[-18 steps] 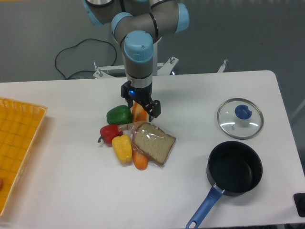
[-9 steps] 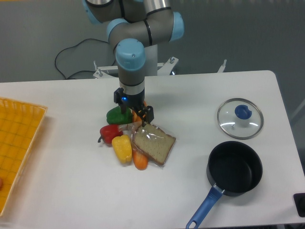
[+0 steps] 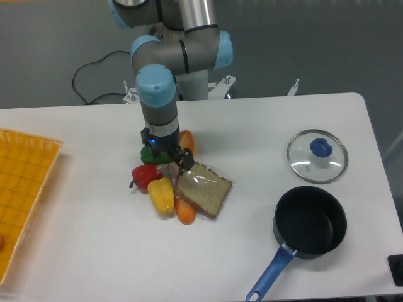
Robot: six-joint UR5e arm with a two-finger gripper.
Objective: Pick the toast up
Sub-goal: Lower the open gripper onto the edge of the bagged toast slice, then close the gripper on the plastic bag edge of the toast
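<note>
I will next use my gripper to grab the plastic wrap by its loose crinkled end [image 3: 177, 177] beside the peppers. Then I can pick up the toast [image 3: 204, 192].
The toast [image 3: 204, 192], a brown speckled slice in clear crinkly plastic, lies flat on the white table, resting partly on a long orange-brown baguette [image 3: 186, 212]. My gripper [image 3: 166, 153] hangs just up and to the left of the toast. It is low over a green pepper [image 3: 147, 157] and hides most of it. The jaws stand open with nothing between them. One dark fingertip [image 3: 187, 162] is close to the toast's upper left corner; I cannot tell whether it touches the wrap.
A red pepper [image 3: 145, 175] and a yellow pepper [image 3: 161, 195] crowd the toast's left side. A glass lid [image 3: 317, 155] and a black pot with a blue handle [image 3: 309, 222] sit to the right. A yellow basket [image 3: 25, 189] stands at the left edge.
The arm has swung left and dropped lower, from over the baguette's upper end to over the green pepper. The toast and vegetables have not moved.
</note>
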